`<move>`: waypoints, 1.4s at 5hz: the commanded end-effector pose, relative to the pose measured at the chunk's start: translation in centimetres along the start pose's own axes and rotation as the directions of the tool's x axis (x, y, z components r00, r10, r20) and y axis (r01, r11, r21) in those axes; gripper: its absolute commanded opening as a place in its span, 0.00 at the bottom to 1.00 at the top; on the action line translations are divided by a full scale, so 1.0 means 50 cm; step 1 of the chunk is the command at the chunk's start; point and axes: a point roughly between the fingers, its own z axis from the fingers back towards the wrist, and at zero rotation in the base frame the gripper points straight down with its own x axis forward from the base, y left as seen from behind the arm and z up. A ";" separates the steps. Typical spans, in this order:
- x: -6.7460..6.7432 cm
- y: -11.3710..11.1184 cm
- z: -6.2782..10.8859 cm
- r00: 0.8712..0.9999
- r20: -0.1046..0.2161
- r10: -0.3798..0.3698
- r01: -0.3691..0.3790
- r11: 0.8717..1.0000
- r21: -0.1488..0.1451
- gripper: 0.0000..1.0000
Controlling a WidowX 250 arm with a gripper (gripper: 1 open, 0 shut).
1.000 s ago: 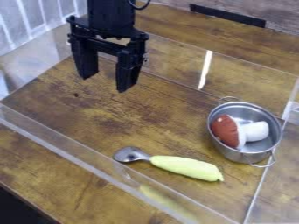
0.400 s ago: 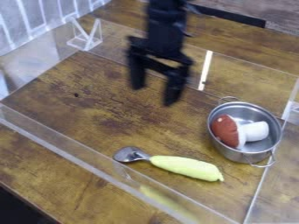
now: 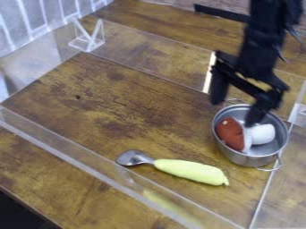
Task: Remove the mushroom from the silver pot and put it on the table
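The mushroom needs to be lifted out of the silver pot onto the table. My gripper should grab the mushroom's [image 3: 234,133] white stem [image 3: 260,133] next.
The silver pot [image 3: 233,154] stands at the right side of the table [image 3: 107,107]. Inside it lies the mushroom [image 3: 234,133], its reddish-brown cap to the left and its white stem to the right. My black gripper [image 3: 239,103] hangs open just above the pot's far rim, pointing down. One finger is at the left of the rim, the other reaches down over the mushroom's stem side. Nothing is held between the fingers.
A spoon with a yellow handle [image 3: 176,167] lies near the front acrylic wall [image 3: 72,148]. More clear acrylic walls border the right side and the back. A small clear stand [image 3: 86,38] sits at the back left.
My gripper has travelled from the back left across to the right and come down lower, and now hangs over the pot. It stayed open. The pot, mushroom and spoon have not moved.
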 end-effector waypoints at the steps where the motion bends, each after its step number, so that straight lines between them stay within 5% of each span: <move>1: 0.033 -0.015 0.013 0.998 0.055 -0.013 0.013 1.000 0.009 1.00; 3: 0.055 0.005 -0.037 0.999 -0.019 -0.040 0.040 0.999 -0.007 1.00; 4: 0.058 0.007 -0.038 0.998 -0.029 -0.050 0.050 0.999 -0.011 0.00; 7: 0.028 0.032 -0.015 0.980 -0.042 -0.192 0.191 0.981 -0.044 0.00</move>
